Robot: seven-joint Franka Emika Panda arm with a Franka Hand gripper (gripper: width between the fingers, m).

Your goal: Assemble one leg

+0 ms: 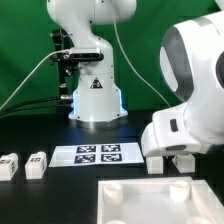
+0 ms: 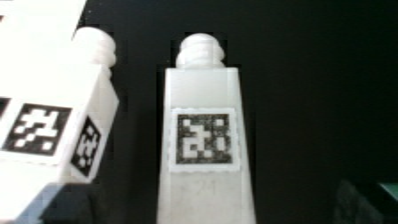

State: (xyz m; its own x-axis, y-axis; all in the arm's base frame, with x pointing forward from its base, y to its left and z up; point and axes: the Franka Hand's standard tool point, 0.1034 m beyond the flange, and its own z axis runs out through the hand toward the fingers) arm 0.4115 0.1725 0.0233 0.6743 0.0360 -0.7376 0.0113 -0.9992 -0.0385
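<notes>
Next, my gripper takes hold of the white leg by its marker-bearing body (image 1: pixel 184 163) (image 2: pixel 206 160). That leaves the leg's rounded peg free to enter a corner socket.
In the wrist view a white leg (image 2: pixel 201 130) with a black-and-white marker on its face and a rounded peg at one end lies on the black table, between my gripper's (image 2: pixel 210 208) two dark, blurred fingertips (image 2: pixel 50 205). The jaws stand wide apart on either side of it, without touching it. A second leg (image 2: pixel 54 110) lies close beside it. In the exterior view my gripper is hidden under the arm's big white links (image 1: pixel 190 110); a white leg (image 1: pixel 157 163) shows just below them. Two more legs (image 1: pixel 8 166) (image 1: pixel 37 163) lie at the exterior view's left.
The marker board (image 1: pixel 100 153) lies in front of the robot base (image 1: pixel 95 100). The large white tray-like piece with corner sockets (image 1: pixel 160 200) lies at the front on the exterior view's right, near the arm. Cables hang behind the base.
</notes>
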